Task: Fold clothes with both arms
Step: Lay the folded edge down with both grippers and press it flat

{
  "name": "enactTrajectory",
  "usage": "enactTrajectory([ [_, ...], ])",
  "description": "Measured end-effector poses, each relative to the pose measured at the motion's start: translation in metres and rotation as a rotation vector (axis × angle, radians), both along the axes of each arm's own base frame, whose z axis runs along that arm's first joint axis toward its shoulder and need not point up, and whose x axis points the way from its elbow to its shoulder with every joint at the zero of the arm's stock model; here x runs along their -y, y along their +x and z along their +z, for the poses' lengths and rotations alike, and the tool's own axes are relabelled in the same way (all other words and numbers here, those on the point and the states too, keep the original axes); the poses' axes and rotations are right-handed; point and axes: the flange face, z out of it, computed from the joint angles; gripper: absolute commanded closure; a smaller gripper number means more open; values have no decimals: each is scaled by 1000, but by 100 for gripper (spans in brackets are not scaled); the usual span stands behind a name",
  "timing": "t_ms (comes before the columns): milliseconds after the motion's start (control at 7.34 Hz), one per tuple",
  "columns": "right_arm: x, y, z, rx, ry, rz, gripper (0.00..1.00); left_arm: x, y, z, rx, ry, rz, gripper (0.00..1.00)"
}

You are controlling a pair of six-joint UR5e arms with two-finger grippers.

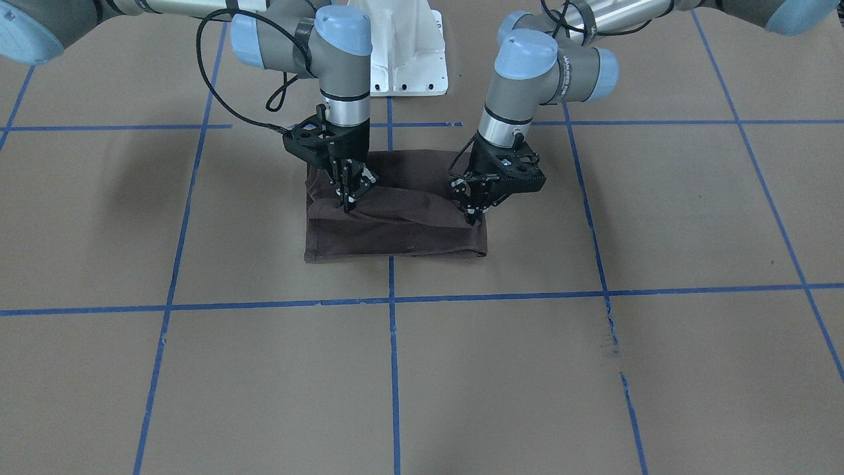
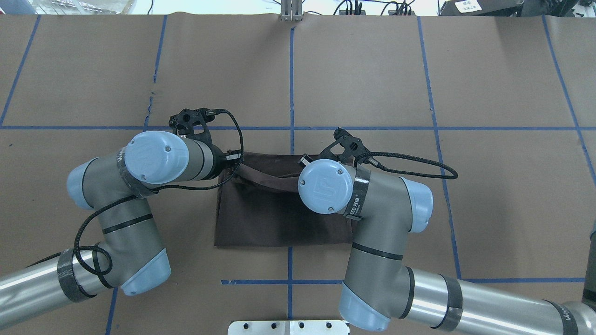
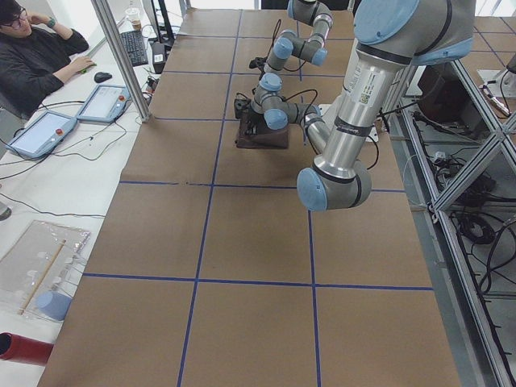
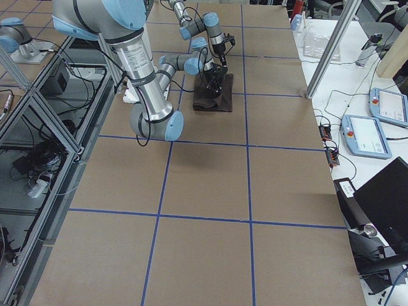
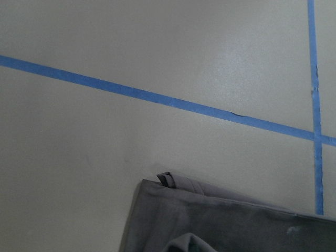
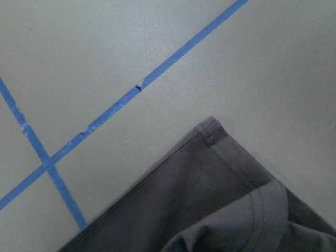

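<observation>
My left gripper's fingers are holding the fabric ridge point(image 1: 435, 214) down at the shirt's front strip point(image 1: 465, 242). The fabric would settle there, so the gripper should open.
The clothes are one dark brown T-shirt point(image 1: 395, 231), folded into a rectangle at the table's middle point(image 2: 279, 218). Its side farthest from the robot is raised in a slack ridge between both arms. My left gripper point(image 1: 473, 218) stands at the right end of that ridge in the front-facing view, fingers pinched together on the fabric. At the ridge's other end my right gripper point(image 1: 347, 203) is pinched on the fabric too. In the overhead view the wrists hide both sets of fingers. Each wrist view shows a shirt corner point(image 5: 220, 226) point(image 6: 199, 199) on the paper.
Brown paper with blue tape lines point(image 1: 392, 300) covers the table. The white pedestal base point(image 1: 405, 59) stands behind the shirt. A person point(image 3: 32, 56) sits at a side desk with tablets point(image 3: 48, 129). Open paper lies all around the shirt.
</observation>
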Motion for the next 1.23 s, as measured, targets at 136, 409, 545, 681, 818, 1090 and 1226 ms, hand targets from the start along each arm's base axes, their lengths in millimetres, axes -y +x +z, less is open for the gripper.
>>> enactTrajectory([
  [136,4,-3,2,-10,-3,-3,100,0,0,0,0,0,0,100],
  [409,7,-5,6,-24,2,-16,100,1,0,2,2,-1,-1,100],
  [545,9,-4,6,-30,8,-22,100,1,0,2,3,-2,-1,100],
  [681,11,-3,6,-33,12,-26,100,1,0,2,3,-2,-1,100],
  [818,12,-3,7,-36,13,-28,79,1,0,2,4,-2,-1,100],
  [1090,13,-4,9,-63,42,-68,0,1,-1,2,2,6,3,0],
  [1226,14,-5,9,-85,75,-109,0,1,-3,1,3,40,22,0],
])
